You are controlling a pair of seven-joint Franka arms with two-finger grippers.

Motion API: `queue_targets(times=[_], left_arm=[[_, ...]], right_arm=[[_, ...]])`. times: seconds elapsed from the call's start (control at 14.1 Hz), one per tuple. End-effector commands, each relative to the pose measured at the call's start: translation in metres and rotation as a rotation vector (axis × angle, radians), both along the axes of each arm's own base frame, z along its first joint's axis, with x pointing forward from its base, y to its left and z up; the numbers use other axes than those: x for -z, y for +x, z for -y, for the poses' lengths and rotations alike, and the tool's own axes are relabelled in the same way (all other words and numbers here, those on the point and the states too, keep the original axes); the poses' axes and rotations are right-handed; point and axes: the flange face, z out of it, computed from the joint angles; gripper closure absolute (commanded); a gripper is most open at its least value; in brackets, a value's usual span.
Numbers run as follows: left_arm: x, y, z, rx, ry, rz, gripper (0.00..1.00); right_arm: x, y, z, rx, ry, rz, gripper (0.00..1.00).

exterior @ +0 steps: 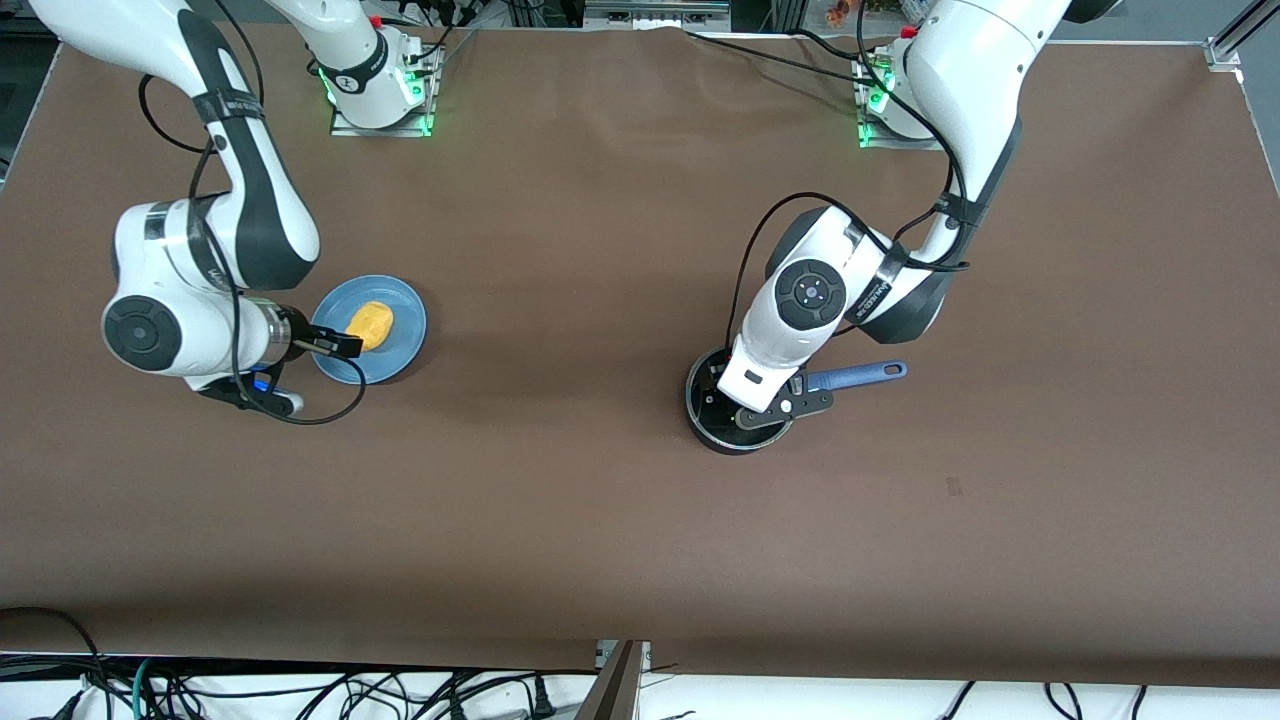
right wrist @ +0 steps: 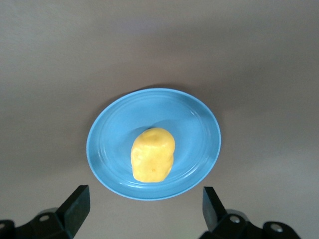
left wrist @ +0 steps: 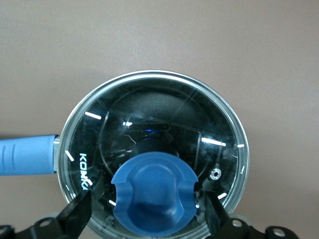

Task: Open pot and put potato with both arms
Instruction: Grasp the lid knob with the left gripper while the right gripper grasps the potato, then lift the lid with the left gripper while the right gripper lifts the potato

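Note:
I should close my left gripper on the blue knob (left wrist: pixel 152 191) on the glass lid (left wrist: pixel 154 114) now, because my left gripper's fingers are beside the knob in the left wrist view.
The black pot (exterior: pixel 703 425) stands toward the left arm's end of the table, its blue handle (exterior: pixel 858 375) pointing to that end. Its glass lid (left wrist: pixel 154 114) is on it. My left gripper (left wrist: pixel 148 203) is down over the lid and open, with one finger (left wrist: pixel 79 213) on each side of the blue knob (left wrist: pixel 152 191) and a small gap to each. The yellow potato (exterior: pixel 371 325) lies on a light-blue plate (exterior: pixel 405 330) toward the right arm's end. My right gripper (exterior: pixel 338 346) hangs open above the plate's edge, with nothing between its fingers (right wrist: pixel 77 205).
Brown table cloth surrounds both the pot and the plate. The two arm bases (exterior: pixel 380 95) stand along the table's edge farthest from the front camera. Cables hang below the table's nearest edge (exterior: pixel 300 690).

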Motion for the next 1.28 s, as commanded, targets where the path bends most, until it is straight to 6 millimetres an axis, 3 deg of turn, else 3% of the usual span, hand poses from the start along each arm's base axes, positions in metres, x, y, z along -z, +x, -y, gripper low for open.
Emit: queue_targets(times=[0.0, 0.21, 0.43, 0.5, 0.64, 0.85, 0.99, 1.06, 1.21], left_arm=[[-0.001, 0.008, 0.002, -0.001, 0.012, 0.020, 0.20], [0.001, 0.009, 0.002, 0.011, 0.013, 0.020, 0.61], [0.000, 0.011, -0.002, 0.072, 0.010, 0.024, 0.94], [-0.007, 0.012, -0.002, 0.084, 0.005, 0.034, 1.00], [-0.035, 0.022, -0.013, 0.067, -0.002, 0.062, 1.00], [-0.074, 0.014, -0.015, 0.069, 0.005, 0.063, 1.00], [-0.101, 0.019, -0.046, 0.106, 0.016, 0.055, 1.00], [-0.113, 0.027, -0.074, 0.161, 0.005, 0.062, 1.00], [-0.131, 0.035, -0.136, 0.241, -0.073, 0.007, 1.00]], right_arm=[[0.025, -0.027, -0.002, 0.030, -0.012, -0.003, 0.00], [0.052, -0.045, 0.000, 0.066, -0.027, -0.022, 0.00], [0.071, -0.056, -0.002, 0.096, -0.041, -0.017, 0.00], [0.079, -0.061, -0.001, 0.097, -0.039, -0.014, 0.00], [0.094, -0.070, 0.000, 0.100, -0.033, 0.011, 0.00], [0.107, -0.072, 0.003, 0.107, -0.029, 0.026, 0.00], [0.114, -0.071, 0.003, 0.108, -0.026, 0.035, 0.01], [0.116, -0.069, 0.005, 0.111, -0.023, 0.045, 0.13], [0.115, -0.067, 0.006, 0.103, -0.020, 0.054, 0.53]])
